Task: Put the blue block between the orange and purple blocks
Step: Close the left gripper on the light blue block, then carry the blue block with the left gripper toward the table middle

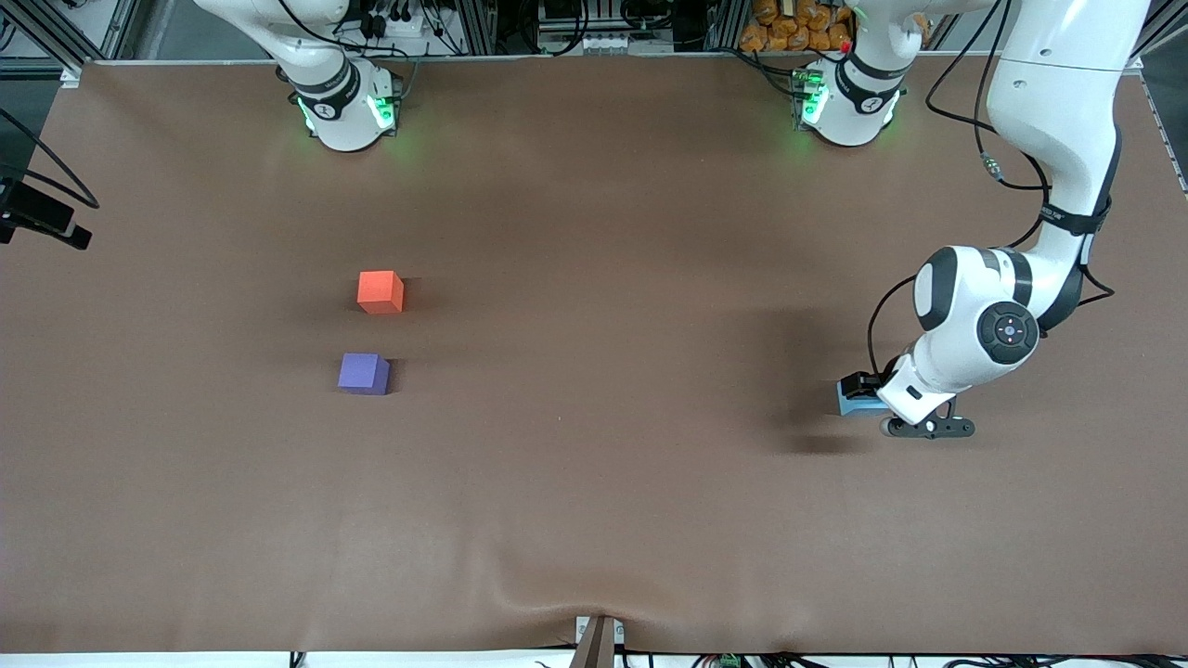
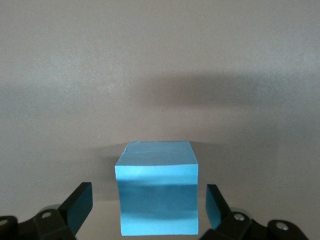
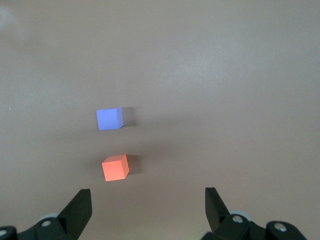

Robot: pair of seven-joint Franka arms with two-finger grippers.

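The sides of the blue block are between my left gripper's fingers in the left wrist view. I need to close my left gripper.
The blue block rests on the table toward the left arm's end. My left gripper is down around it and open; in the left wrist view the blue block stands between the two fingertips with a gap on each side. The orange block and the purple block sit toward the right arm's end, a small gap between them, the purple one nearer the front camera. My right gripper hangs open and empty high above the orange block and purple block.
A brown cloth covers the whole table. My black right gripper juts into the front view at the right arm's end. A clamp sits at the edge nearest the front camera.
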